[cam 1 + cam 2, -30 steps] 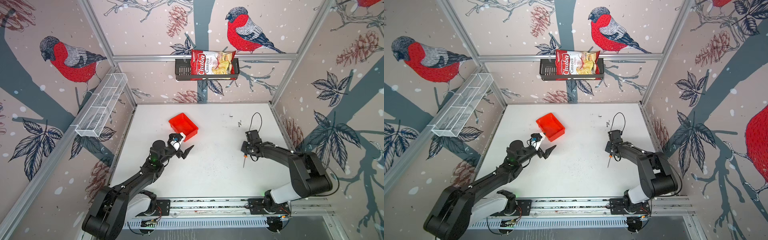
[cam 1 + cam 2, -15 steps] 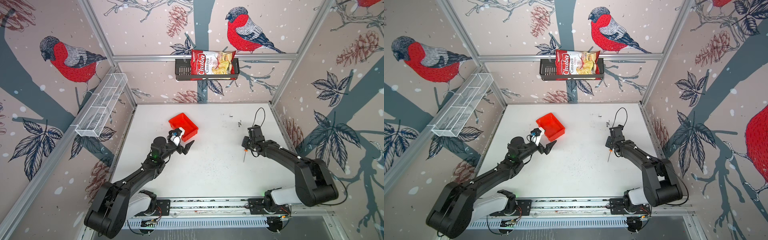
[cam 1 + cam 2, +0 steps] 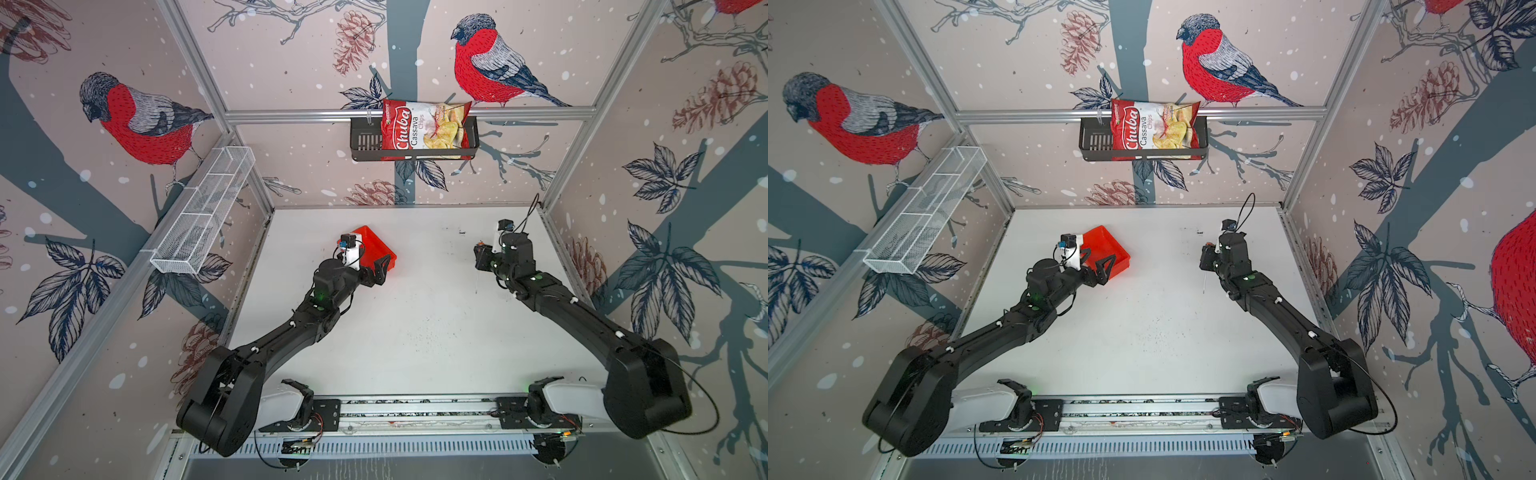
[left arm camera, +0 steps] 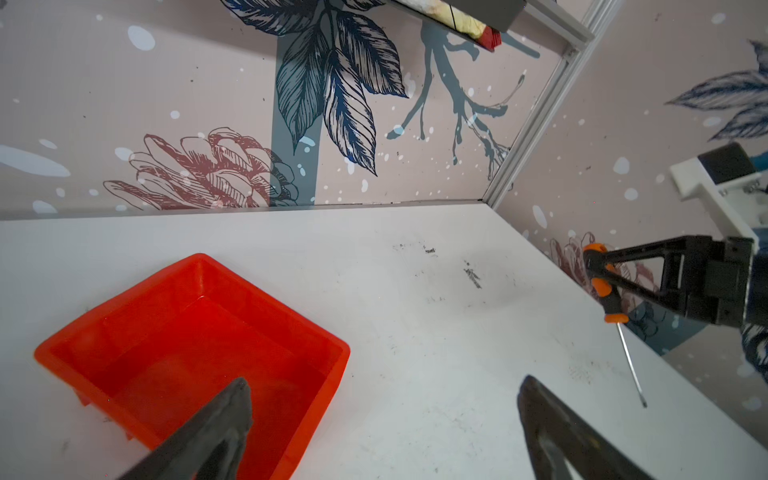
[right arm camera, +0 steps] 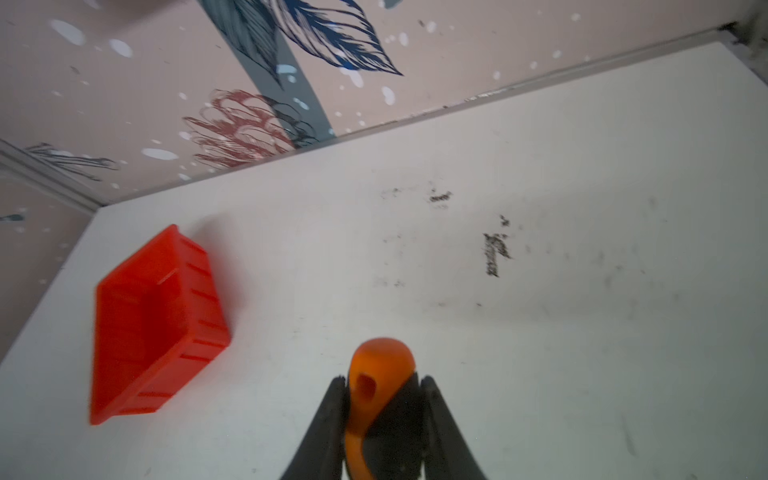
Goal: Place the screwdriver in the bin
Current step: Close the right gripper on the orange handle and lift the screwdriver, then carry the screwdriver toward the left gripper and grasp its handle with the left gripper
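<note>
I will next grab the screwdriver (image 5: 380, 374) with my left gripper at the stem end of its handle, clear of my right gripper, to put the screwdriver in the bin.
The bin (image 3: 380, 247) is a shallow red-orange tray at the back left of the white table, seen in both top views (image 3: 1111, 249). My left gripper (image 4: 384, 381) is open and empty at the bin's (image 4: 187, 332) near corner. One finger is over its inside and the other over bare table. My right gripper (image 5: 382, 382) is shut on the orange-and-black handle of the screwdriver (image 5: 380, 374), at the right of the table (image 3: 480, 249). The thin shaft (image 3: 1204, 282) hangs down, clear of the table. The left wrist view shows the held screwdriver (image 4: 602, 286) far right of the bin.
A long white wire basket (image 3: 203, 216) hangs on the left wall. A black slotted basket (image 3: 365, 141) with a chips bag (image 3: 424, 126) hangs on the back wall. Walls close the table on three sides, and the arms' rail (image 3: 415, 409) runs along the front.
My right gripper has risen and moved toward the back with the screwdriver in it. My left gripper has moved back and right until it reaches over the bin's corner.
</note>
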You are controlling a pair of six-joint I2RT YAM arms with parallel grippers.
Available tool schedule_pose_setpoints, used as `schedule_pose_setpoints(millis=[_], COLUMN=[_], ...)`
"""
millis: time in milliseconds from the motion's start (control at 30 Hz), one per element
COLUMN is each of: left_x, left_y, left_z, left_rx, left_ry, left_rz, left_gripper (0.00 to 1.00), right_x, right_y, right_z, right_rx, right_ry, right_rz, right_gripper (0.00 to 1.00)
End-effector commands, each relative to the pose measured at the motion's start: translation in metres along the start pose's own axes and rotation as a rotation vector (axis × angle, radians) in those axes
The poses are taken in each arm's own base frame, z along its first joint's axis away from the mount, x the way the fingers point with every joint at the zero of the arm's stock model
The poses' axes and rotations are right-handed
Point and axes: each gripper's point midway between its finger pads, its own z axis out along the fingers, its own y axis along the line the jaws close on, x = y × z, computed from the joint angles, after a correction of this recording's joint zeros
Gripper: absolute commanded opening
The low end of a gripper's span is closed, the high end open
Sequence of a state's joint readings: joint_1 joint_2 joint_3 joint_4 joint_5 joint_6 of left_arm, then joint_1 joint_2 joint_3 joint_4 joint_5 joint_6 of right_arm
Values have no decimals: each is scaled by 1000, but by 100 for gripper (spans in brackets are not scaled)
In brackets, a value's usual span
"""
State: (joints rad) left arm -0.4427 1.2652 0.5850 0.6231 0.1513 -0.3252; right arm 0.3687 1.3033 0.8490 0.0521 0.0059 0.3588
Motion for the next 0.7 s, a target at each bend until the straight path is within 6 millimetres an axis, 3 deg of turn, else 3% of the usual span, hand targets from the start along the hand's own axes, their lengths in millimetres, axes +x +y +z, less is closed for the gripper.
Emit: schedule_pose_setpoints(millis=[0,233,400,533,667], left_x=[2,11,13,21,20], left_y=[-6,-48,-84,-109,-113], left_z=[7,27,34,37,40], left_rx=[33,229,373,496,545], left_ry=[-4,-2,-15,-12,-56], left_rz=[-104,-143,-212,-273,-293], left_gripper=[99,99,97,78,60], right_x=[-25,-25,-20,-18,-13], right_y=[44,104,152,184,198], right_z=[-2,15,10,-2,-8], right_rx=[-160,-318,-450,-586,-656], right_ry=[-92,-105,-118,-135,-150], right_rz=[-66,-169,-246,-229,-228], right_gripper=[8,8,8,8,8])
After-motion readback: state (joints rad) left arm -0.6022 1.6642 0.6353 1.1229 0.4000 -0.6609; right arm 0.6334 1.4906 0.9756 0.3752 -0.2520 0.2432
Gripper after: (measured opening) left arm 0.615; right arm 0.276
